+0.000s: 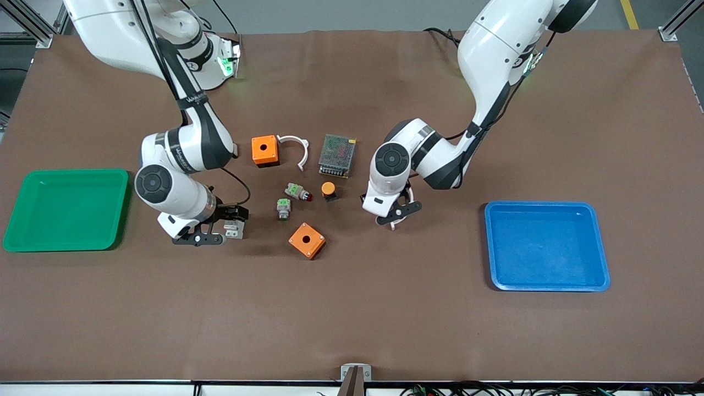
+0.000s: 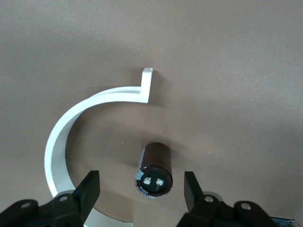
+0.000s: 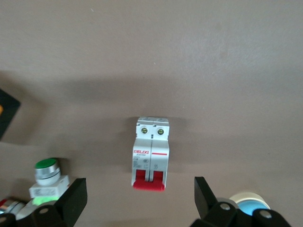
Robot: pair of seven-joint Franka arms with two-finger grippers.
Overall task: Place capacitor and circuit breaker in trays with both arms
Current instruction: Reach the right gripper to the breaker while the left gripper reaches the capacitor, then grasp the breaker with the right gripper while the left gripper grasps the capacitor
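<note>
My right gripper lowers first and closes on the circuit breaker only then, as its fingers are still above the circuit breaker in the right wrist view.
The capacitor (image 2: 154, 170), a small dark cylinder with two silvery pins on its black end, lies on the brown mat inside a white curved clip (image 2: 66, 137). My left gripper (image 2: 141, 191) is open and astride it, a finger on each side, not touching. In the front view the left gripper (image 1: 395, 216) hides the capacitor. The circuit breaker (image 3: 150, 153), white-grey with red levers, lies on the mat between the open fingers of my right gripper (image 3: 140, 198), untouched. In the front view the breaker (image 1: 235, 229) sits by the right gripper (image 1: 219, 225).
A green tray (image 1: 69, 242) lies at the right arm's end and a blue tray (image 1: 547, 286) at the left arm's end. Between the arms lie two orange boxes (image 1: 265, 150) (image 1: 307, 240), a second white clip (image 1: 297, 146), a mesh power supply (image 1: 337, 155), an orange-capped button (image 1: 328, 190) and two green-topped parts (image 1: 283, 208).
</note>
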